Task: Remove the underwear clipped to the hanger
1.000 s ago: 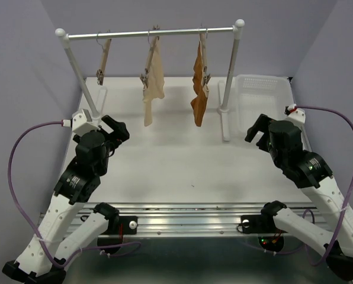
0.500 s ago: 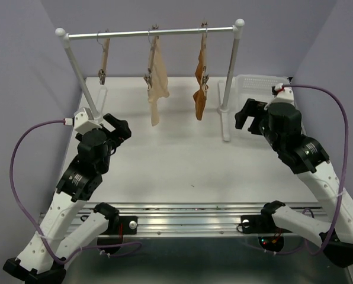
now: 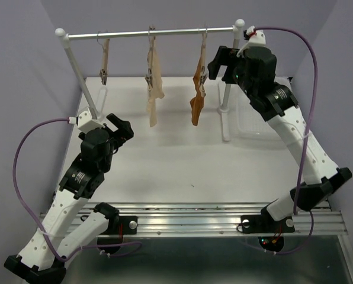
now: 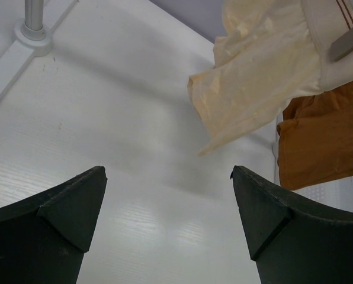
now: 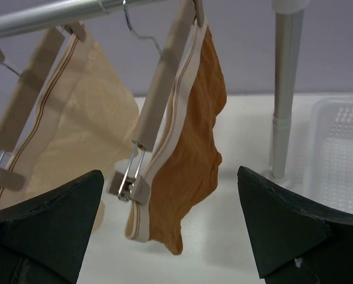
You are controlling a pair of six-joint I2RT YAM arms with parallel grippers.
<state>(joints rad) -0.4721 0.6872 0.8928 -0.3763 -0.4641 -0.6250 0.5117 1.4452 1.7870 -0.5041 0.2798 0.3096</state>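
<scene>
The right gripper reaches the wooden hanger next and grabs it mid-bar, at its hook, which leaves the end clips free for removing the underwear.
The rust orange-brown underwear hangs clipped to the rightmost wooden hanger on the rail. In the right wrist view the underwear hangs from the hanger bar, and a metal clip grips its near end. My right gripper is open and raised beside the hanger, a little to its right; in the right wrist view its jaws stand wide apart in front of the garment. My left gripper is open and empty, low at the left. The underwear also shows at the right edge of the left wrist view.
A beige-cream garment hangs on the middle hanger and an empty wooden hanger at the left. The metal rail rests on two white posts. A clear plastic basket stands at the back right.
My right arm has risen from the table's right side and moved up and left to the rail, beside the orange underwear's hanger. The left arm has barely moved.
</scene>
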